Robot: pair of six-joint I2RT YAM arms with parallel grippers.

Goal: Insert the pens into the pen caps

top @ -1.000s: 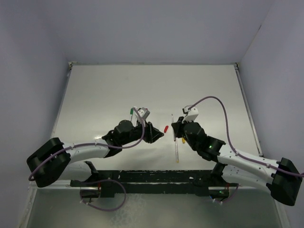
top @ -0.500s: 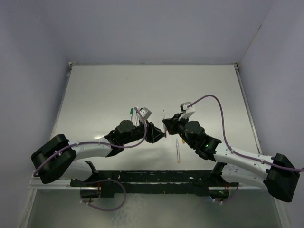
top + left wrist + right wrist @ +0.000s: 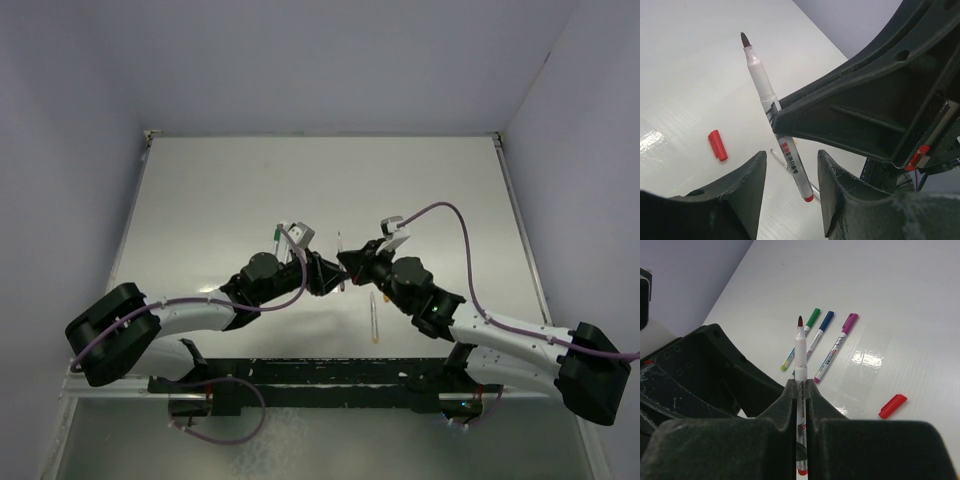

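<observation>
The pen's red rear end sits between the open fingertips, level with its red print, so it is time for my left gripper to close and catch it.
My right gripper is shut on an uncapped red-tipped pen and holds it upright above the table. In the top view the pen stands between the two grippers. My left gripper is open, and the pen hangs with its red rear end between the open jaws, touching neither. The loose red cap lies flat on the table and also shows in the right wrist view. In the top view my left gripper and right gripper meet at mid-table and hide the cap.
Three capped pens, green, blue and magenta, lie side by side behind the left arm. A yellow-ended pen lies on the table near the right arm. Walls stand at the left, back and right.
My right gripper has carried the pen left, over the red cap, to my left gripper. The pen's lower end now sits between the left gripper's open jaws.
</observation>
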